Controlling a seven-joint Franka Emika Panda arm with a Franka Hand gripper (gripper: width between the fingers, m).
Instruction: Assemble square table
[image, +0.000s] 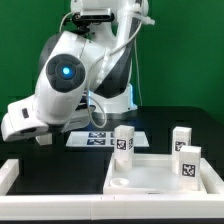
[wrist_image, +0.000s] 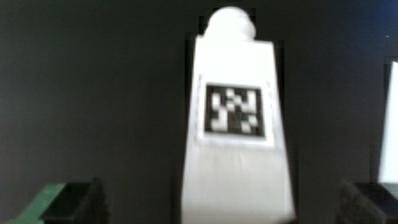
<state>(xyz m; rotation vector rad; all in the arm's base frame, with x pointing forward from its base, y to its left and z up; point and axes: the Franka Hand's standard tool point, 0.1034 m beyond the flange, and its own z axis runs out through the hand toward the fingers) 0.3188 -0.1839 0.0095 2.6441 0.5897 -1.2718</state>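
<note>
My gripper should close now: its fingers reach down on both sides of the leg's near end (wrist_image: 237, 200) on the dark table.
In the wrist view a white leg (wrist_image: 237, 120) with a black-white tag and a rounded screw tip lies lengthwise on the dark table. My gripper (wrist_image: 228, 205) is open, and its two dark fingers (wrist_image: 71, 202) stand on either side of the leg's near end without touching it. In the exterior view the arm's hand (image: 22, 120) is low at the exterior view's left, and this leg's white end shows just below it. The square table top (image: 150, 178) lies at the exterior view's right. Three tagged legs stand on it.
The marker board (image: 98, 140) lies flat behind the table top, under the arm. A long white U-shaped rail (image: 12, 176) runs along the front, left and right of the work area. A white edge (wrist_image: 391, 110) shows at the side of the wrist view.
</note>
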